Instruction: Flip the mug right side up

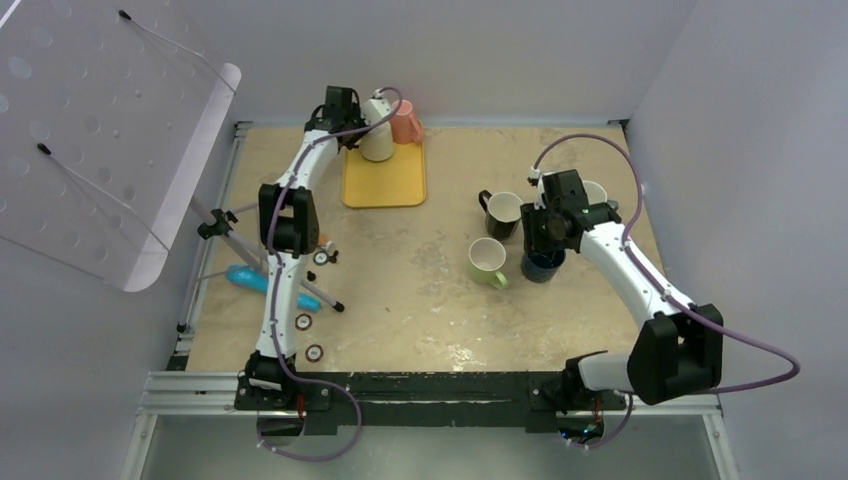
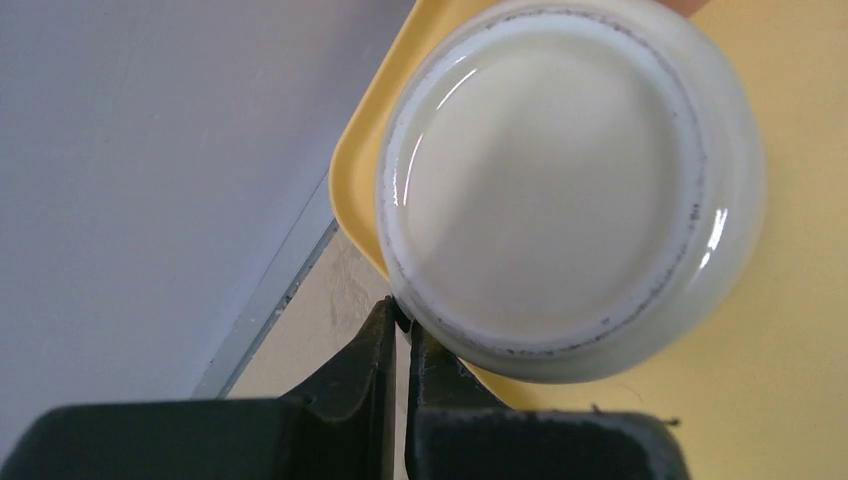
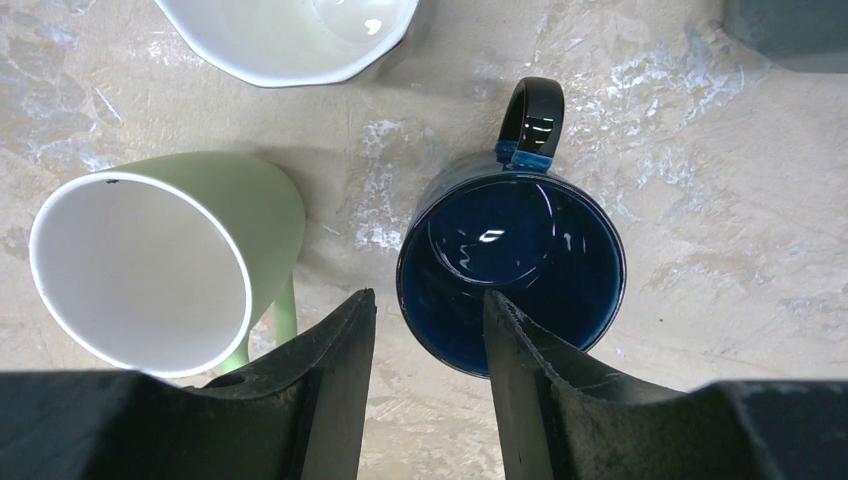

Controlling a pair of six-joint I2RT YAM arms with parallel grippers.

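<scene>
The white mug needs to be turned and set upright, so my right gripper should next grab the mug's side at the mug's rim, opposite the mug's exposed base.
A white mug (image 1: 378,140) stands upside down on the yellow tray (image 1: 385,190) at the far left. In the left wrist view its base (image 2: 560,180) faces the camera. My left gripper (image 1: 352,128) (image 2: 402,318) is shut, with a thin gap, tight against the mug's side. The mug's handle shows nowhere else, so the grip seems to be on it. My right gripper (image 1: 540,245) (image 3: 428,295) is open and empty, hovering over the near rim of an upright dark blue mug (image 3: 510,270).
A pink mug (image 1: 407,123) stands on the tray beside the white one. A green mug (image 1: 488,262) (image 3: 150,260), a black mug (image 1: 502,212) and a dark grey-green mug (image 1: 597,190) stand around the blue one. A tripod (image 1: 230,225) and a blue object (image 1: 255,280) are at the left edge.
</scene>
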